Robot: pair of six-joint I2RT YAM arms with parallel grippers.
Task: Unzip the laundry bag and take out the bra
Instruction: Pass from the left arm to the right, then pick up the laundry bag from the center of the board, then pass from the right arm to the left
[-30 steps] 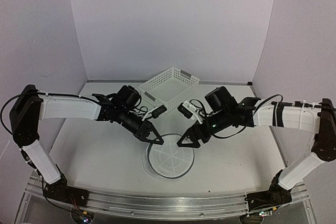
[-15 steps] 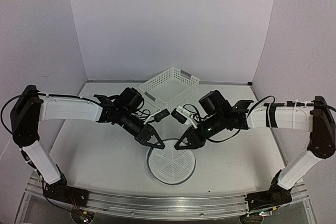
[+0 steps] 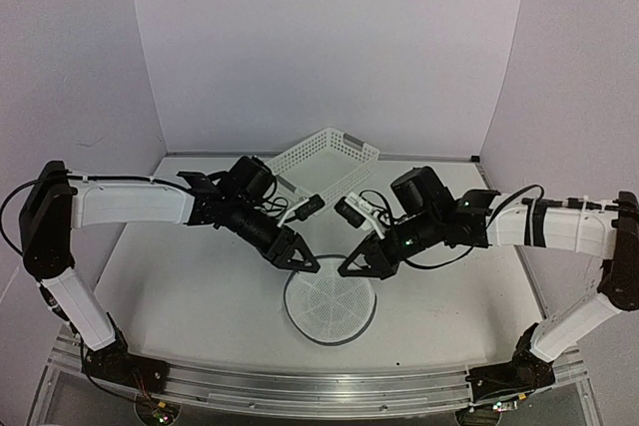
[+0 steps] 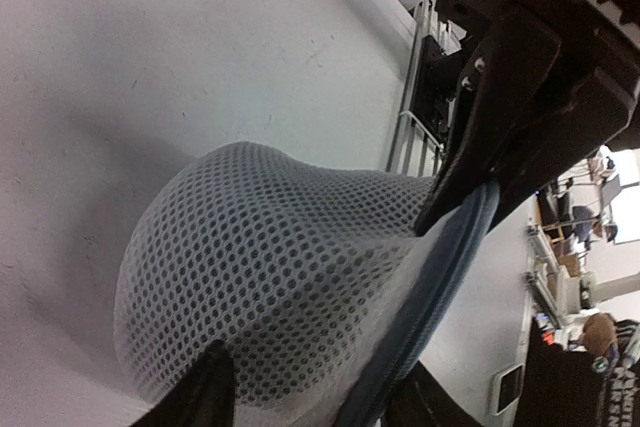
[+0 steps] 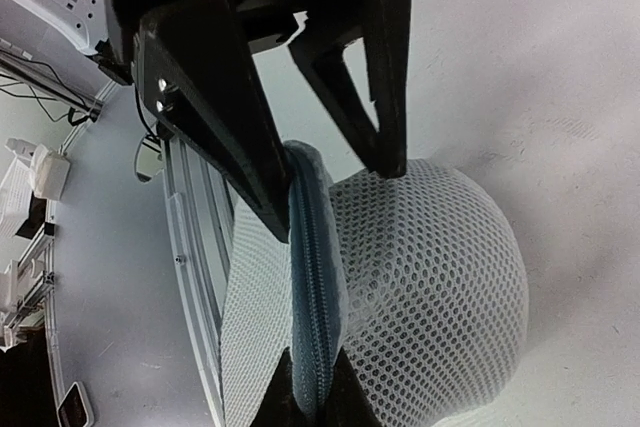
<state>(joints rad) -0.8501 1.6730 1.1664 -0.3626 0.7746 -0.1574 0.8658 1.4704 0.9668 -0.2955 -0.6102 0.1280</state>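
Observation:
The laundry bag would come up if the robot's right gripper lifted now: its fingers pinch the zippered rim (image 5: 318, 277) and the left gripper stands open.
The laundry bag (image 3: 329, 306), a round, bulging white mesh pouch with a dark rim, is held up above the table between the two arms. My right gripper (image 3: 356, 264) is shut on its blue-grey zippered rim (image 5: 318, 277), at the bag's far right edge. My left gripper (image 3: 300, 258) stands open at the far left edge, one finger on each side of the mesh (image 4: 260, 267) and rim (image 4: 440, 277). The right wrist view shows the left gripper (image 5: 335, 192) straddling the same rim just beyond my right gripper (image 5: 315, 387). The bra is hidden.
A white perforated plastic basket (image 3: 321, 162) stands at the back of the table, behind both grippers. White walls close in the back and sides. The metal rail (image 3: 300, 386) with the arm bases runs along the near edge.
My left gripper has opened and my right gripper has shut on the bag's rim. Both have stayed about where they were at the bag's far edge, and the bag has shifted slightly right.

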